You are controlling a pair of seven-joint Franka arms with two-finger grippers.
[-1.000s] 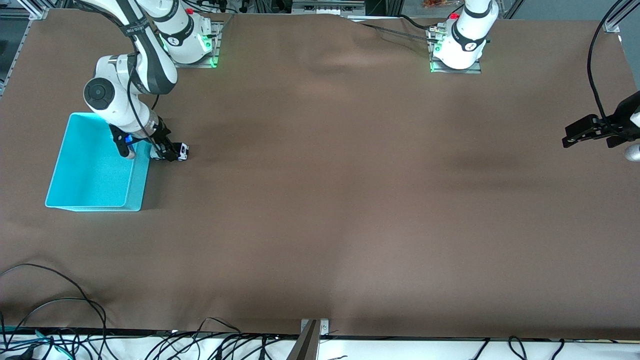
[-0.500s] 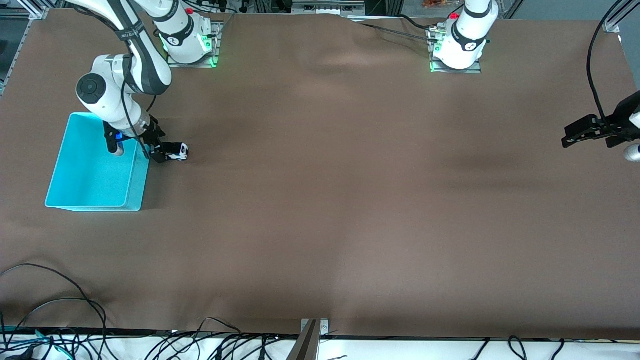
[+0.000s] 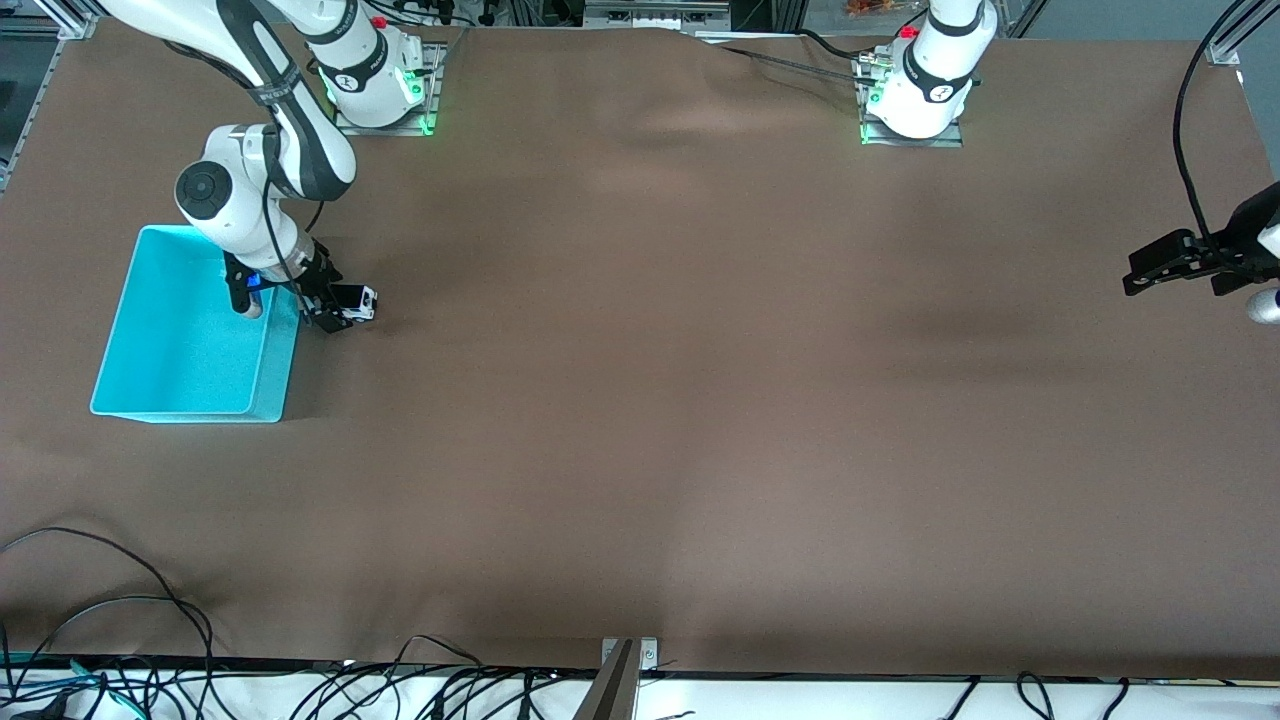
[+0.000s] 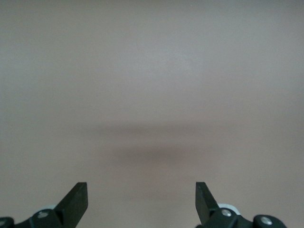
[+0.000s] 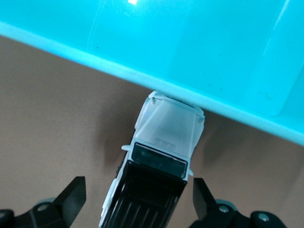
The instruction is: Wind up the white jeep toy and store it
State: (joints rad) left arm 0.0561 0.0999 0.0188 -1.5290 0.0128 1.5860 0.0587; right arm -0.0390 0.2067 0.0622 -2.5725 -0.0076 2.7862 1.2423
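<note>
The white jeep toy [image 5: 164, 142] needs to be stored in the cyan bin. My right gripper should take hold of it by its black roof [image 5: 146, 194] next.
The white jeep toy [image 3: 356, 301] with its black roof stands on the brown table, beside the cyan bin [image 3: 272, 372]. In the right wrist view the white jeep toy [image 5: 164, 142] has its nose against the cyan bin's wall [image 5: 209, 61]. My right gripper [image 3: 333, 308] is low over the jeep's rear and stands open. Its fingers [image 5: 73, 192] straddle the black roof with a gap on each side. My left gripper [image 3: 1152, 272] waits open above the table at the left arm's end. In its wrist view the left gripper [image 4: 141, 192] has only bare cloth between the fingers.
The brown cloth [image 3: 700, 400] covers the whole table, with wrinkles near the arm bases. Black cables [image 3: 120, 620] lie along the table edge nearest the front camera. A metal bracket [image 3: 625, 660] sits at the middle of that edge.
The right arm's wrist came down and shifted a little sideways, so the gripper now sits lower over the jeep. The jeep and the left arm have not moved.
</note>
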